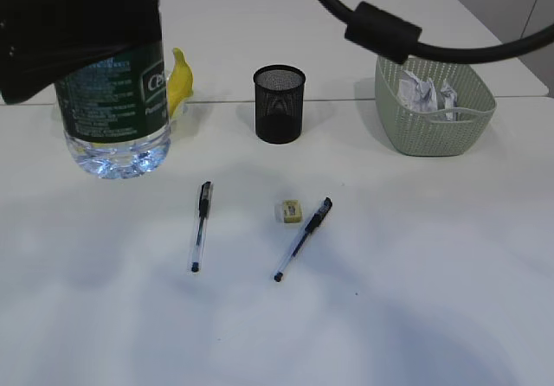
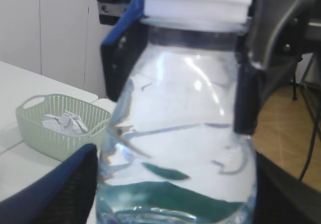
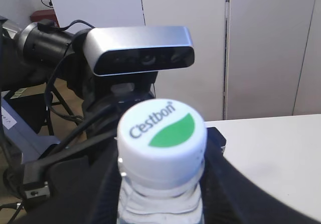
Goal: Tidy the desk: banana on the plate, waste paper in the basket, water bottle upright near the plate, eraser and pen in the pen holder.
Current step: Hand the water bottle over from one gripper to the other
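It's too early for the bottle to leave my right gripper. My left gripper's fingers are still open around the bottle's green label below my right gripper and need to close first.
The clear water bottle with a green label hangs upright above the table at far left, close to the camera. My left gripper is open around its body. My right gripper is shut around the neck under the white cap; it also shows in the left wrist view. The banana lies behind the bottle; the plate is hidden. Two pens and the eraser lie mid-table. The black mesh pen holder stands behind them.
The green basket stands at the back right with crumpled paper in it; it also shows in the left wrist view. A black cable arcs across the top right.
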Robot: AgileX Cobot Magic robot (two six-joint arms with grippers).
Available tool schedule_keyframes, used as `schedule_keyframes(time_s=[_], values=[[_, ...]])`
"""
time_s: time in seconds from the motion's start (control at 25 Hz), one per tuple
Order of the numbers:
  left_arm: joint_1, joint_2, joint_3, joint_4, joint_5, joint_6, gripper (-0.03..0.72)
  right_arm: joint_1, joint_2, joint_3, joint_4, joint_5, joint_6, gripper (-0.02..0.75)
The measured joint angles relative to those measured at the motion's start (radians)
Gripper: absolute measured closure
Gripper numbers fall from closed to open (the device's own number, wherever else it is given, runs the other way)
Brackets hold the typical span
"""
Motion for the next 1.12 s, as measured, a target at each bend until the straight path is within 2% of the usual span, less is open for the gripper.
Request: schedule_keyframes(time_s=[0.28,0.64,1.12], values=[[0.0,0.0,0.0,-0.002,0.002,0.0,0.102,0.0,0.0,0.0,0.002,-0.002,-0.002,0.43],[0.0,0.0,0.0,-0.004,0.008,0.0,0.234,0.0,0.0,0.0,0.004,-0.006,-0.002,0.43],[0.0,0.0,0.0,-0.004,0.008,0.009,0.243,0.0,0.0,0.0,0.004,-0.006,-0.002,0.43]])
